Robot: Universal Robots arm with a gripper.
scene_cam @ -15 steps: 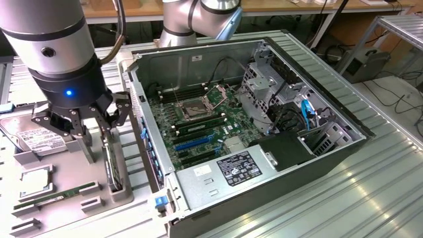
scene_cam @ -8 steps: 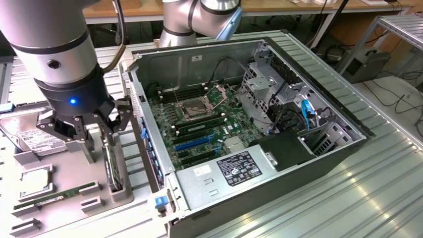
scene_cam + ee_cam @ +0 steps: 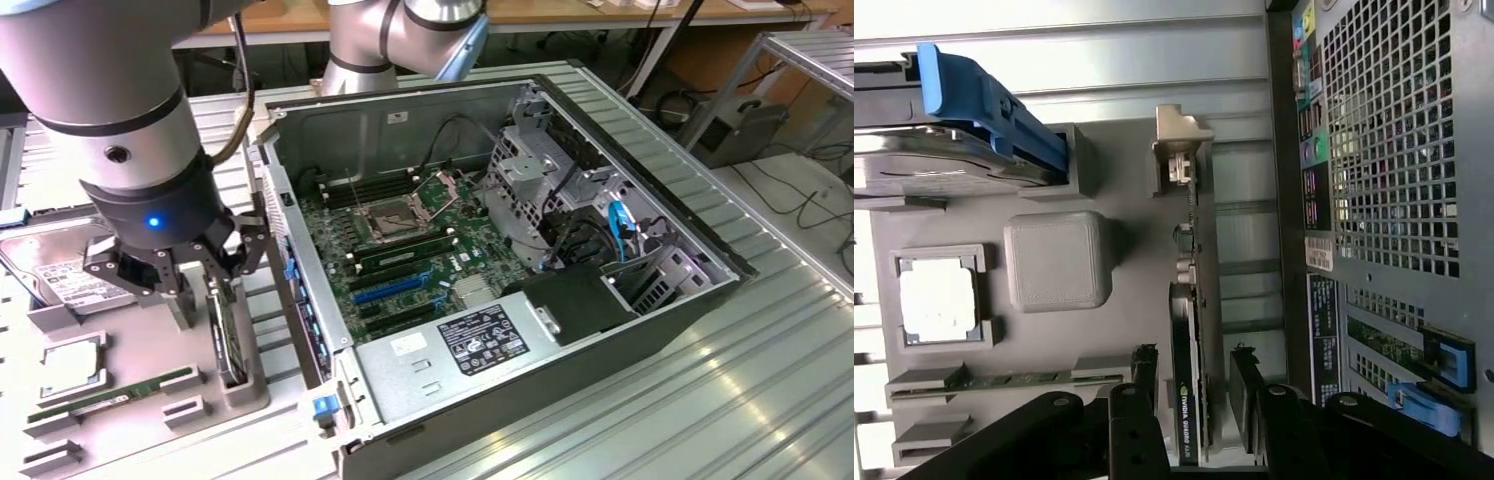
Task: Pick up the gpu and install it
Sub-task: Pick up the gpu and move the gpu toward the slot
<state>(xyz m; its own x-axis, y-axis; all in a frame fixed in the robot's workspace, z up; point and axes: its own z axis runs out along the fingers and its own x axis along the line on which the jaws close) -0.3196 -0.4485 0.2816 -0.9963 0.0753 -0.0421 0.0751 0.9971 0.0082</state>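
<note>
The GPU's ends are seated in the grey holder [image 3: 247, 392], so my gripper will next grab the GPU by its exposed upper edge [image 3: 218, 306] to install it.
The gpu [image 3: 230, 338] stands on edge in a slot of the grey holder [image 3: 247, 392], on the exterior view's left, beside the open computer case [image 3: 641, 330]. In the wrist view the gpu [image 3: 1188, 300] shows edge-on, a dark board with its silver bracket [image 3: 1178, 160] at one end. My gripper [image 3: 200, 298] hangs just above it, open. In the wrist view the gripper [image 3: 1194, 385] has one black finger on each side of the card, with gaps between pads and board. The motherboard [image 3: 400, 235] with blue slots [image 3: 387, 288] lies inside the case.
On the grey fixture are a hard drive [image 3: 60, 282], a processor chip [image 3: 74, 365] and a green RAM stick [image 3: 114, 393]. The case's side wall [image 3: 287, 270] rises close to the gripper. The case's perforated rear panel [image 3: 1384, 180] is near the card's holder.
</note>
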